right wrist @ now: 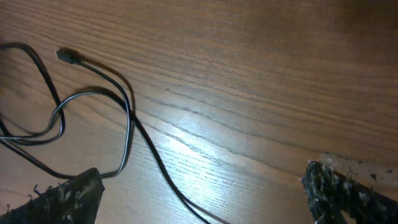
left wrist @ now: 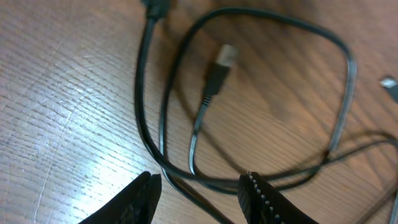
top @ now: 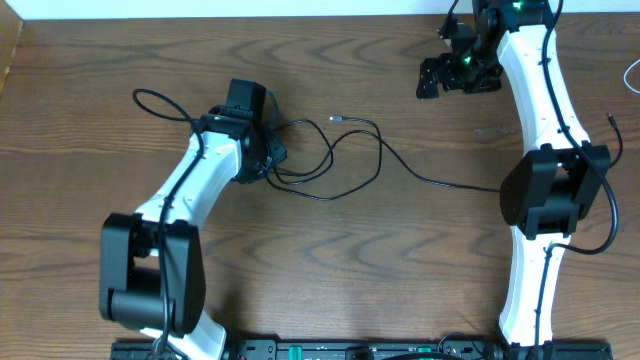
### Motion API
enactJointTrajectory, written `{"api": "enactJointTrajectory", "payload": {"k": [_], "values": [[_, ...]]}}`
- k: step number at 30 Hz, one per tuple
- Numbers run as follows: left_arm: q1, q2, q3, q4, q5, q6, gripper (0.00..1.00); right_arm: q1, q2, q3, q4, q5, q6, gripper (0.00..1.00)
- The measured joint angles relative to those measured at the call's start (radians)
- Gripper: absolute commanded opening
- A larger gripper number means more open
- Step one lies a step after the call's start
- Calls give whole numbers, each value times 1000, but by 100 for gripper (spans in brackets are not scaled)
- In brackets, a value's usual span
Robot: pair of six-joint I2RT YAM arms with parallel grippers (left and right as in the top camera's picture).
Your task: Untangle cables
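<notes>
The thicker piece of black cable should be grabbed next by its bend behind the plug (left wrist: 177,172) with the robot's left gripper. That plug then stays free to slip out of the cable's loops.
A thin black cable (top: 400,165) lies in loose crossing loops across the table's middle, with a small plug end (top: 336,119). My left gripper (top: 270,155) is low over the left loops. In the left wrist view its jaws (left wrist: 199,186) are open and straddle black strands (left wrist: 186,174), with a silver-tipped plug (left wrist: 225,57) just beyond. My right gripper (top: 440,78) is open near the far edge, apart from the cable. Its wrist view shows the jaws (right wrist: 202,180) wide open above a black strand (right wrist: 155,162) and a plug (right wrist: 65,56). A thin white cord (top: 631,75) shows at the right edge.
The wooden table (top: 400,270) carries only the cable and the white cord. One black loop (top: 150,97) reaches out at the far left. Thicker black arm wires (top: 608,215) hang beside the right arm. The arm bases stand at the near edge.
</notes>
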Motion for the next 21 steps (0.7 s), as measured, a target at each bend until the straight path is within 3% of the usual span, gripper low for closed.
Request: {"api": "enactJointTrajectory", "payload": {"k": [6,8,10,11,21], "values": [[0,91,0,1,-11,-53,44,0,0,0,0,0,0,99],[0,109,0,1,-11,-61,33,0,0,0,1,0,1,99],[-4,117,0,2,-11,-67,12,0,0,0,1,0,1,99],[-5,117,0,5,-10,-65,8,0,0,0,1,0,2,99],[-8,63,2,44,-35,-42,8,0,0,0,1,-5,3,98]]}}
